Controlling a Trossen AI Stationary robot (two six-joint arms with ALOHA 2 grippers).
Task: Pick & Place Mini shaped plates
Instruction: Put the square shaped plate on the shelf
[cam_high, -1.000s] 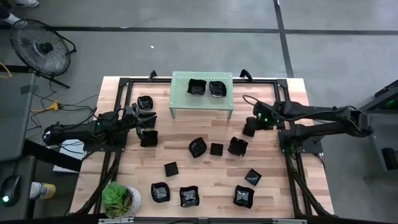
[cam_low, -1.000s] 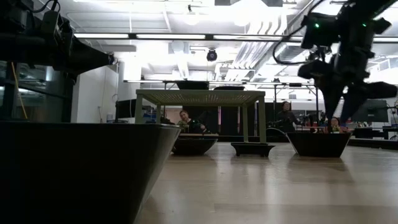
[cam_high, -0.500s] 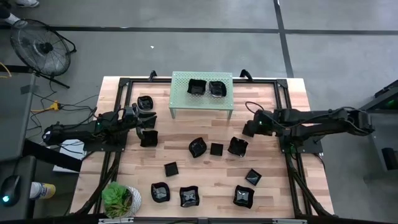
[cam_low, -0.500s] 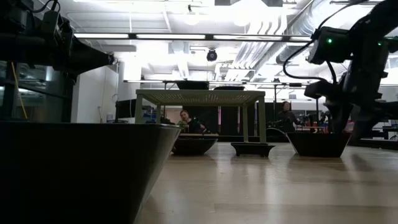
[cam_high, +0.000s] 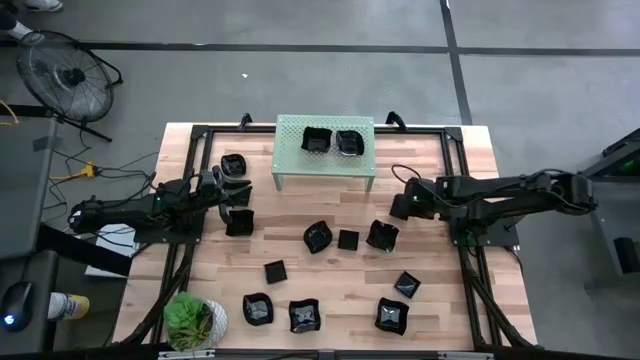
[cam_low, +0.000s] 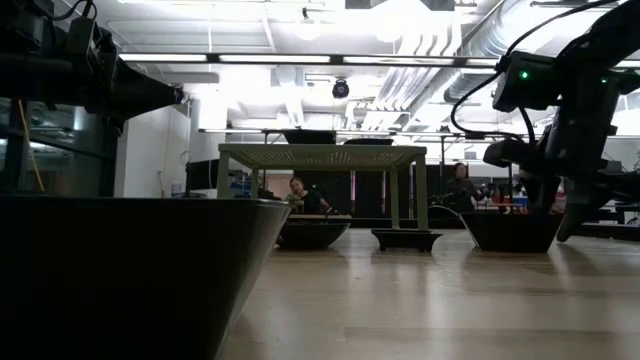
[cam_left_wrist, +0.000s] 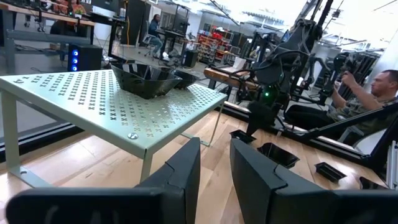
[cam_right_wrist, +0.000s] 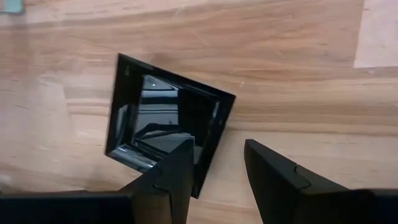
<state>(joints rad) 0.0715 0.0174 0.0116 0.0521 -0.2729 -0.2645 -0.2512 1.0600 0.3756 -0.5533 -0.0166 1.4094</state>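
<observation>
The square plate has both right gripper fingers reaching down past its rim (cam_right_wrist: 214, 140), one inside, one close to the wood. It is time to close now. Closing now would catch the plate.
Several glossy black mini shaped plates lie across the wooden table (cam_high: 330, 285), among them one (cam_high: 317, 237) mid-table and one (cam_high: 391, 315) near the front. Two more plates (cam_high: 317, 140) (cam_high: 349, 142) sit on the pale green perforated shelf (cam_high: 325, 165). My right gripper (cam_high: 398, 208) is low over a square plate (cam_right_wrist: 161, 121). It is open, with one finger (cam_right_wrist: 180, 168) over the plate's inside and the other finger (cam_right_wrist: 273, 177) outside its rim. My left gripper (cam_high: 232, 195) hovers open between two plates at the table's left, and nothing sits between its fingers (cam_left_wrist: 186, 165).
A small potted plant (cam_high: 195, 320) stands at the front left corner. Black frame rails (cam_high: 455, 160) run along the table's edges. The shelf's thin legs (cam_left_wrist: 144, 171) stand close ahead of my left gripper. People sit in the room beyond the table (cam_left_wrist: 367, 93).
My right gripper has come down and shifted slightly left, settling low over the square plate. The left arm has not moved.
</observation>
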